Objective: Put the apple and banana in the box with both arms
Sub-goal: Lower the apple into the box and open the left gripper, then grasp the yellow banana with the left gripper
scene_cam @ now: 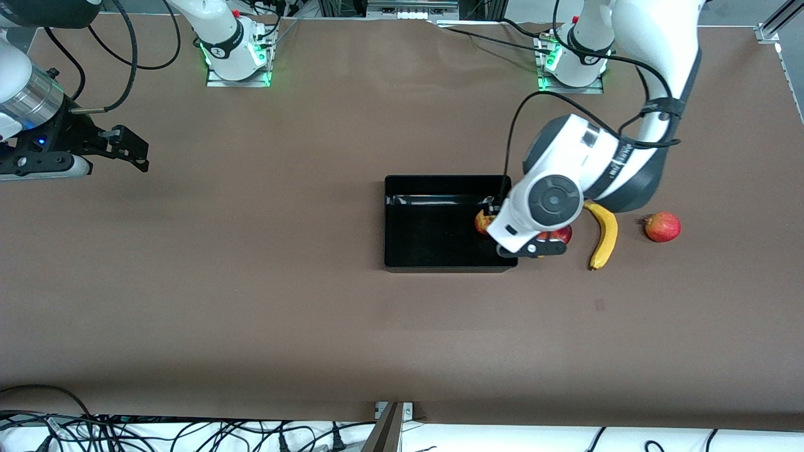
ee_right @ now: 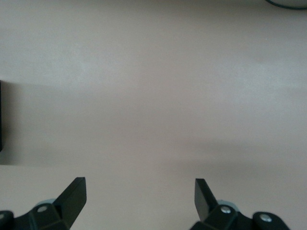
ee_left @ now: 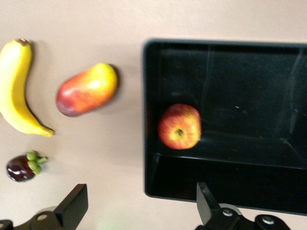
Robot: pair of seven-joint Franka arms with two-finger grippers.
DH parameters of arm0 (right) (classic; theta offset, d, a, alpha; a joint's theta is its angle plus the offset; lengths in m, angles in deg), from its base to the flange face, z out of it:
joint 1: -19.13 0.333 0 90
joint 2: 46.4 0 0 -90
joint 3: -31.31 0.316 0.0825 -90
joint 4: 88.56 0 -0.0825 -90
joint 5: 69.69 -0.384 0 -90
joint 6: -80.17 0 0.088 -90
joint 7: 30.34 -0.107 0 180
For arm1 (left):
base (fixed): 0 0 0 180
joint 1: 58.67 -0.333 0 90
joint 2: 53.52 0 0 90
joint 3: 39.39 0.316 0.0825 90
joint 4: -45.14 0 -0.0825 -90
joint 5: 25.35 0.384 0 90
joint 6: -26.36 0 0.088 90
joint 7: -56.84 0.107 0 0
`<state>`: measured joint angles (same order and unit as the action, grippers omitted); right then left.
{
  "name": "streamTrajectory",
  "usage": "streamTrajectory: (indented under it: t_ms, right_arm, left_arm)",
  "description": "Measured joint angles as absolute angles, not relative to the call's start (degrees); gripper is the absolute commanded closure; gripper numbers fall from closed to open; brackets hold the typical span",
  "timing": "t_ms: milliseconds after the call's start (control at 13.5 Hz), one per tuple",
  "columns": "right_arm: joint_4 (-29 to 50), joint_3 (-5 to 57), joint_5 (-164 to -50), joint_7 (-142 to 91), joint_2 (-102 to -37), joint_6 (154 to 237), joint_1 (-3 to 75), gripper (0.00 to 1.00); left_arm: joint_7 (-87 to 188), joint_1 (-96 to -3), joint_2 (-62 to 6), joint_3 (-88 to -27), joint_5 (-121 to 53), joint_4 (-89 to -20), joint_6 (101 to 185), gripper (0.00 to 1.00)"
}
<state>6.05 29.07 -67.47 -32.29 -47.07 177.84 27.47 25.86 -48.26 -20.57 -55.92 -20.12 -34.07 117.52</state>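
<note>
I will next place the banana in the black box (scene_cam: 427, 235), so my left gripper should grab it by the curved bend near its stem (scene_cam: 605, 218).
The apple (scene_cam: 482, 221) lies inside the black box (scene_cam: 427, 235), against the wall at the left arm's end. In the left wrist view the apple (ee_left: 179, 127) rests dimple-up by the box wall (ee_left: 149, 120). The banana (scene_cam: 604, 235) lies on the table beside the box, toward the left arm's end, and also shows in the left wrist view (ee_left: 17, 88). My left gripper (scene_cam: 532, 248) is open and empty over that end wall of the box; its own view (ee_left: 141, 206) shows its jaws spread. My right gripper (scene_cam: 129, 150) waits open over bare table at the right arm's end, its jaws (ee_right: 140, 201) wide apart.
An oblong red-yellow mango-like fruit (ee_left: 87, 89) lies between the box and the banana, mostly hidden under my left hand in the front view (scene_cam: 561, 235). A dark purple fruit with a green cap (ee_left: 21, 166) lies near it. A round red fruit (scene_cam: 662, 226) sits past the banana.
</note>
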Motion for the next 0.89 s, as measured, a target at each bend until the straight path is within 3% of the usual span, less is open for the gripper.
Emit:
streamTrajectory:
  t_ms: [518,887]
  right_arm:
    - [6.04,29.07,-67.47,-32.29,-47.07,177.85,27.47,0.00]
    - [6.02,29.07,-67.47,-32.29,-47.09,177.85,27.47,0.00]
  left_arm:
    - [54.44,-64.57,-19.36,-55.22,-11.14,-34.76,119.17,0.00]
    - [66.65,-73.73,-17.71,-55.23,-9.32,-52.70,142.77,0.00]
